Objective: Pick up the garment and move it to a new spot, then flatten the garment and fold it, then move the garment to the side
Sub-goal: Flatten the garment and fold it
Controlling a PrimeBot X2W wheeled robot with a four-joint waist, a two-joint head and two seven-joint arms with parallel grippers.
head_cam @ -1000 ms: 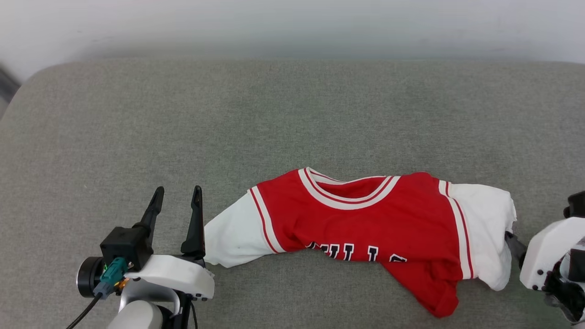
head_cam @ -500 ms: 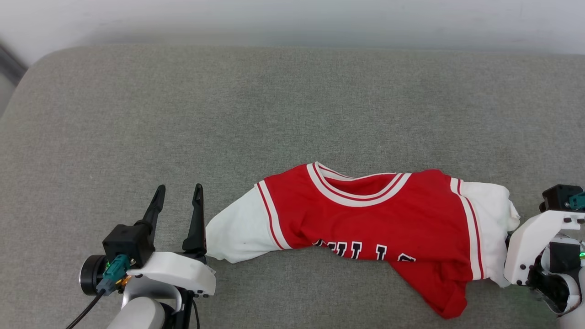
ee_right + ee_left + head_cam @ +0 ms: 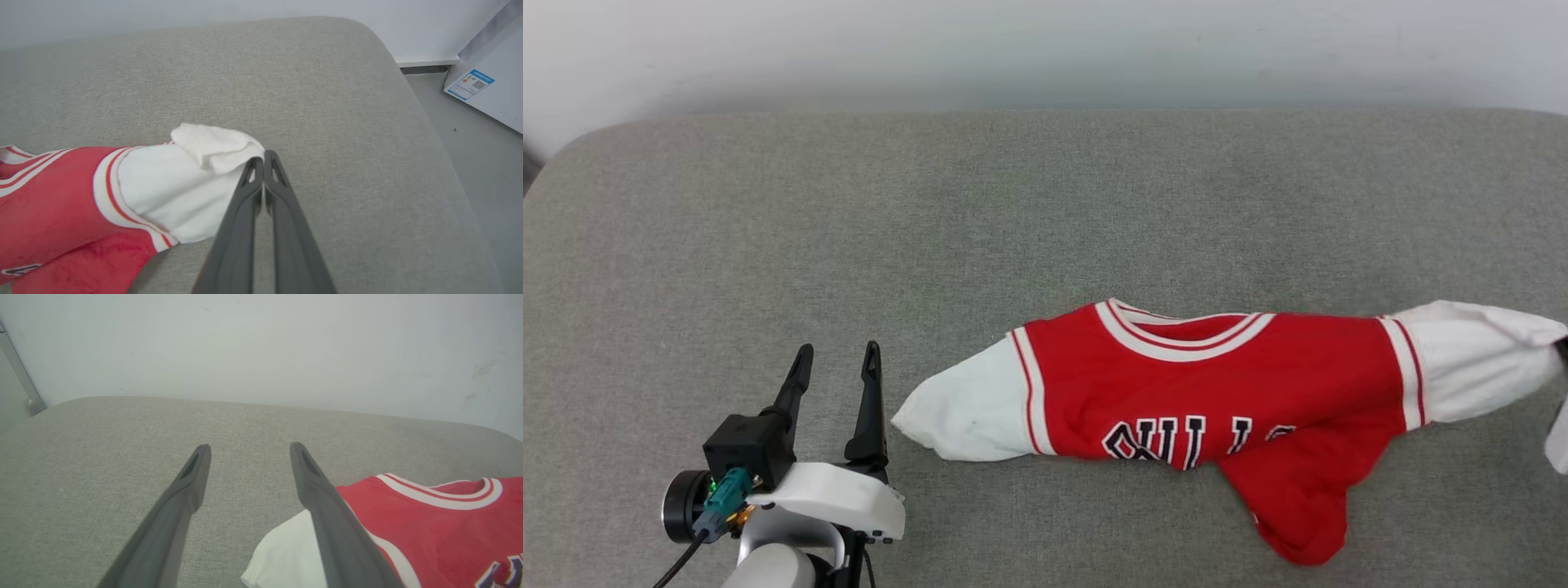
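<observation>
My left gripper grabs the jersey by the tip of its free white sleeve (image 3: 907,420) next, since the jersey's body (image 3: 1199,392) lies slack on the table.
The red jersey (image 3: 1217,392) lies on the grey table (image 3: 1013,212), collar toward the wall, with black white-outlined letters (image 3: 1176,437) partly showing. Its hem is bunched at the lower right. My right gripper (image 3: 263,157) is shut on the tip of the white right-hand sleeve (image 3: 212,151) and holds it stretched out sideways, slightly lifted. That sleeve (image 3: 1478,351) reaches the head view's right edge. My left gripper (image 3: 837,359) stands open just left of the other white sleeve (image 3: 964,408), with nothing between its fingers (image 3: 196,477).
The table's rounded right end (image 3: 408,102) drops to a grey floor, where a white box with a label (image 3: 486,90) stands. A pale wall (image 3: 1045,49) runs behind the table. Bare tabletop lies beyond and left of the jersey.
My right gripper has pulled the right sleeve out to the right, stretching the jersey wider and showing more of the letters. The left gripper has stayed open in place.
</observation>
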